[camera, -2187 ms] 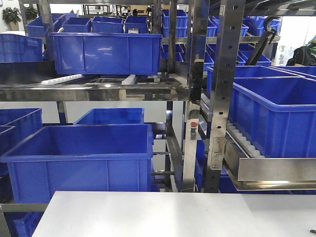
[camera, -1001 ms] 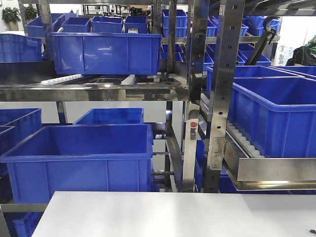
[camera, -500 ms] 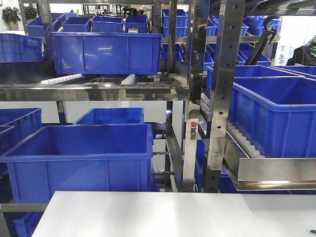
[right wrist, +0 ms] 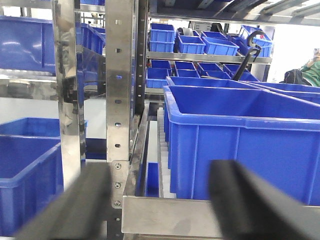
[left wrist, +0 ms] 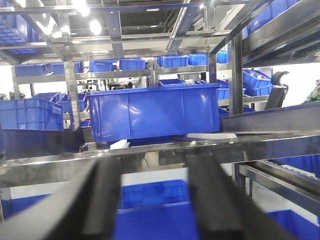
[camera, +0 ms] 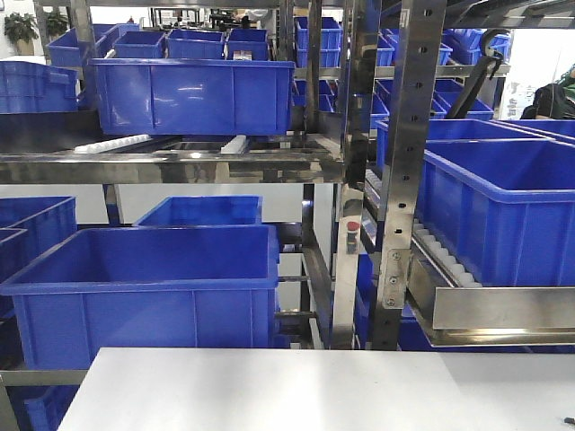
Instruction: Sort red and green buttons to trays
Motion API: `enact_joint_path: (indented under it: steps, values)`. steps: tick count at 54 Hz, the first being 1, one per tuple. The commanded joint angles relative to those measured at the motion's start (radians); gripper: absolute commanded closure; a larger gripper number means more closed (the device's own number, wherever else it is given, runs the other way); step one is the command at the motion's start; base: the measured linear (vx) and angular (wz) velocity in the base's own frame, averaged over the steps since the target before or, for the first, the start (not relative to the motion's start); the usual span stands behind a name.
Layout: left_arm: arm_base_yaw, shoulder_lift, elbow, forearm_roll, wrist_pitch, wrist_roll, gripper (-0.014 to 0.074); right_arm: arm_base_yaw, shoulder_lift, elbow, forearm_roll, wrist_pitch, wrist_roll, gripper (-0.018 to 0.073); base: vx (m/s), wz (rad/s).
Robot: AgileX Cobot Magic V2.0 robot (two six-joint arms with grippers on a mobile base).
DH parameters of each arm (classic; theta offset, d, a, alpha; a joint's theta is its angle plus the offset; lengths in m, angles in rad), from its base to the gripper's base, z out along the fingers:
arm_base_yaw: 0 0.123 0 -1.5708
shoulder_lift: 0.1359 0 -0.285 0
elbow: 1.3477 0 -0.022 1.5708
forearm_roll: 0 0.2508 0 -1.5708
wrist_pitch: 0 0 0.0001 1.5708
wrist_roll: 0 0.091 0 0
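The red button needs to be sorted into its tray, so my right gripper should next grab it by the button's body, below the button's cap.
No red or green button and no green or red tray shows in any view. My left gripper point(left wrist: 154, 167) is open and empty, its two black fingers pointing at the steel rack with blue crates behind. My right gripper point(right wrist: 160, 172) is open and empty, its black fingers framing a steel rail and a blue crate. Neither gripper shows in the front view, which holds only the far end of a white table point(camera: 269, 391) and the rack.
A steel rack point(camera: 409, 162) stands just beyond the table. Deep blue crates fill it: a large one at lower left point(camera: 148, 287), one on the upper shelf point(camera: 193, 94), one at right point(camera: 503, 211) on a roller rail. A small red dot point(camera: 352, 225) sits on a rack post.
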Motion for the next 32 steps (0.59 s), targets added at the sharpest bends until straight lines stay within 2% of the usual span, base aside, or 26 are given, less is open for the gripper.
enact_joint_path:
  steps: [1,5,10,19,26,32]
  values:
    - [-0.003,-0.01,-0.037,-0.01,-0.083,-0.004,0.0027,-0.003,-0.008,-0.033,0.006,-0.124,0.005,-0.0104,0.0,0.0]
    - [-0.003,-0.01,-0.037,-0.01,-0.083,-0.005,0.0009,-0.003,-0.008,-0.033,0.033,-0.169,0.047,-0.0142,0.0,0.0]
    - [-0.003,-0.01,-0.037,-0.01,-0.081,-0.004,0.0012,-0.003,0.02,-0.032,0.031,-0.179,0.044,-0.0138,0.0,0.0]
    - [-0.003,-0.01,-0.037,-0.01,-0.081,-0.004,0.0012,-0.003,0.096,0.118,-0.073,-0.277,0.069,-0.0097,0.0,0.0]
    - [-0.003,-0.01,-0.037,-0.01,-0.081,-0.004,0.0012,-0.003,0.159,0.38,-0.178,-0.465,0.197,-0.0057,0.0,0.0]
    - [-0.003,-0.01,-0.037,-0.01,-0.081,-0.004,0.0012,-0.003,0.241,0.562,-0.309,-0.718,0.283,-0.003,0.0,0.0]
